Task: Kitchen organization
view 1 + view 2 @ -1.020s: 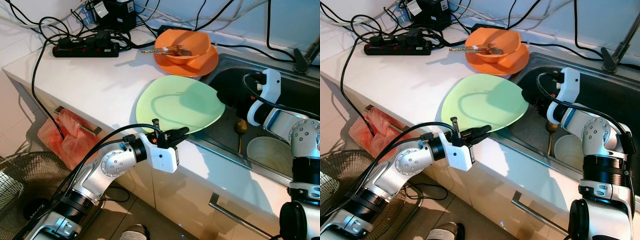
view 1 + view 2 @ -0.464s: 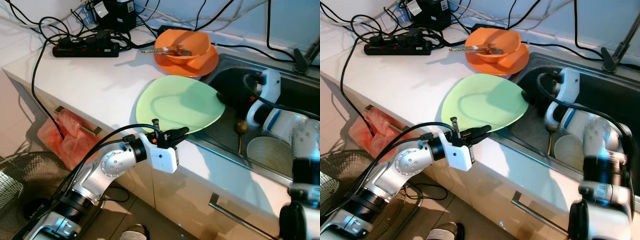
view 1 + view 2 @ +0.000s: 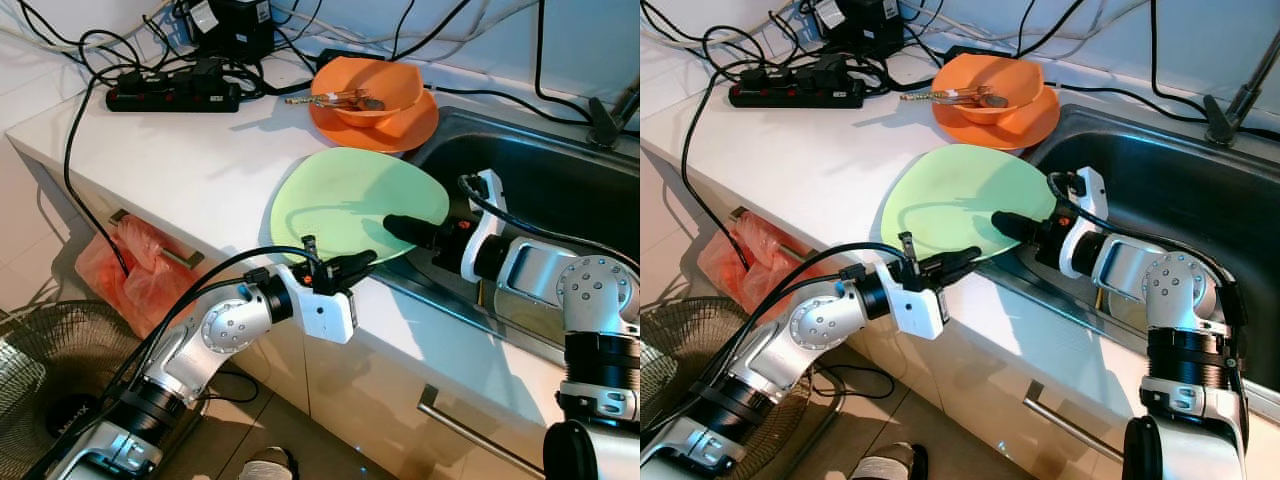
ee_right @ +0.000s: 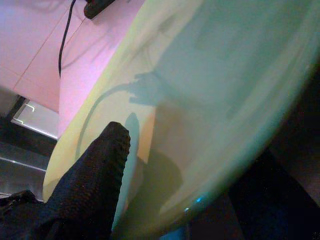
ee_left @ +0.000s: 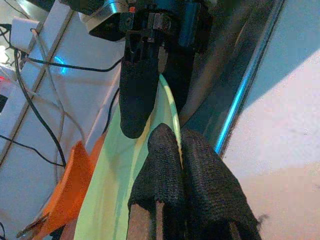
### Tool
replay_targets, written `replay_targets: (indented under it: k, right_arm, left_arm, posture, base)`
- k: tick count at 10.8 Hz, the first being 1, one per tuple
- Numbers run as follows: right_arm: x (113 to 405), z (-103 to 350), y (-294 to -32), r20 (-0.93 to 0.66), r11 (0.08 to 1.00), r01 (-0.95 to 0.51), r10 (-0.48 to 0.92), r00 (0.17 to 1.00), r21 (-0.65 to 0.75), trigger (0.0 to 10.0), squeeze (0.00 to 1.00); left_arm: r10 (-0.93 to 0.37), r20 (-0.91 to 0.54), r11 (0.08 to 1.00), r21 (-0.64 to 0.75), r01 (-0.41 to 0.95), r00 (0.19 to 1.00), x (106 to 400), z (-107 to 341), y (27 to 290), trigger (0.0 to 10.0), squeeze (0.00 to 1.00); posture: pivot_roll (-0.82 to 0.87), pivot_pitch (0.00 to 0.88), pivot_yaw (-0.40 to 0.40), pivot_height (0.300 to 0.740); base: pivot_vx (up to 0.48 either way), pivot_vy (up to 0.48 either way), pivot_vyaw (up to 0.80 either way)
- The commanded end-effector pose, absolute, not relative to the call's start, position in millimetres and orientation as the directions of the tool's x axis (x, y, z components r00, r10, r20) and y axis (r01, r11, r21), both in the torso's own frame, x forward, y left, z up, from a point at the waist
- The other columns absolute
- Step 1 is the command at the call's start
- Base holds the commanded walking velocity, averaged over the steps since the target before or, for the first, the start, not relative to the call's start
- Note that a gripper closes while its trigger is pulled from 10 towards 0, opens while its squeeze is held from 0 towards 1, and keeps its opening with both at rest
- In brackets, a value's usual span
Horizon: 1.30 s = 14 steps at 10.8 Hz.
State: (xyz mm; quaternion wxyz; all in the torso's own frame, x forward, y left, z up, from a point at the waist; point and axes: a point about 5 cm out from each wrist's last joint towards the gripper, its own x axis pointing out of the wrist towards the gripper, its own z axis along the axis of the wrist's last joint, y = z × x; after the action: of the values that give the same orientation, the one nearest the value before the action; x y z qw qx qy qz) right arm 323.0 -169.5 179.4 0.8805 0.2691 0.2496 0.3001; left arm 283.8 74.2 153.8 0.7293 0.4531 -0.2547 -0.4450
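The robot will next use its right gripper to grab the plate's overhanging rim [image 3: 444, 212], since that side of the plate sticks out over the open sink [image 3: 545, 170] and leaves room for a finger underneath.
A pale green plate [image 3: 340, 195] is held up above the white counter [image 3: 190, 160] with its right side hanging over the sink [image 3: 545, 170]. My left gripper [image 3: 362, 263] is shut on the plate's near rim, and the left wrist view shows its pads [image 5: 162, 150] pinching the edge. My right gripper [image 3: 392, 226] reaches from the sink side and stands open around the rim. One finger [image 4: 100, 175] lies over the plate's top face [image 4: 210, 75]; the other is under it, mostly hidden.
An orange bowl [image 3: 370, 85] holding small metal items sits on an orange plate [image 3: 385, 128] at the back. A black power strip [image 3: 170, 97] and cables lie at the back left. Below the counter are a red bag [image 3: 130, 270] and a fan [image 3: 40, 370].
My right gripper has come out of the sink and swung left onto the plate's sink-side rim. The left gripper and the plate have stayed put.
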Motion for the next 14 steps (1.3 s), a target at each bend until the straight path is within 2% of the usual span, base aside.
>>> replay_targets:
  k: [1,9,10,11,12,13,14]
  right_arm:
    - [321.4,182.4,-169.8,-0.268,0.672,-0.396,0.662,0.700,0.626,0.0,0.00]
    - [321.7,177.6,-164.3,-0.260,0.659,-0.360,0.651,0.713,0.661,0.0,0.00]
    - [320.1,174.7,-161.8,-0.265,0.654,-0.352,0.653,0.709,0.670,0.0,0.00]
    - [318.8,173.1,-159.2,-0.264,0.647,-0.350,0.658,0.705,0.677,0.0,0.00]
    - [319.1,172.4,-158.6,-0.264,0.646,-0.346,0.657,0.706,0.680,0.0,0.00]
    - [319.8,172.5,-158.6,-0.260,0.643,-0.340,0.653,0.711,0.686,0.0,0.00]
    - [320.5,172.4,-159.2,-0.258,0.645,-0.332,0.645,0.719,0.688,0.0,0.00]
  left_arm:
    - [-0.864,0.000,0.227,0.893,0.389,0.504,289.3,159.4,77.9,0.0,0.00]
    - [-0.882,0.078,0.259,0.904,0.340,0.464,285.0,167.1,62.5,0.0,0.00]
    - [-0.879,0.115,0.280,0.910,0.306,0.462,285.9,172.8,60.7,2.8,0.00]
    - [-0.876,0.152,0.305,0.910,0.282,0.458,286.7,178.8,57.9,10.0,0.00]
    - [-0.873,0.177,0.329,0.902,0.281,0.455,287.4,182.5,56.8,10.0,0.29]
    - [-0.872,0.191,0.341,0.898,0.279,0.450,287.2,184.8,56.8,10.0,1.00]
    - [-0.874,0.213,0.358,0.890,0.282,0.436,285.9,187.6,57.0,10.0,1.00]
  posture:
    - [0.29,0.114,0.022,0.740]
    - [0.29,0.111,0.017,0.740]
    - [0.29,0.109,0.013,0.740]
    - [0.29,0.106,0.011,0.740]
    - [0.29,0.106,0.011,0.740]
    - [0.29,0.103,0.012,0.740]
    - [0.29,0.099,0.013,0.740]
  base:
    - [0.000,0.000,0.00]
    - [0.000,0.000,0.00]
    - [0.000,0.000,0.00]
    - [0.000,0.000,0.00]
    - [0.000,0.000,0.00]
    - [0.000,0.000,0.00]
    - [0.000,0.000,0.00]
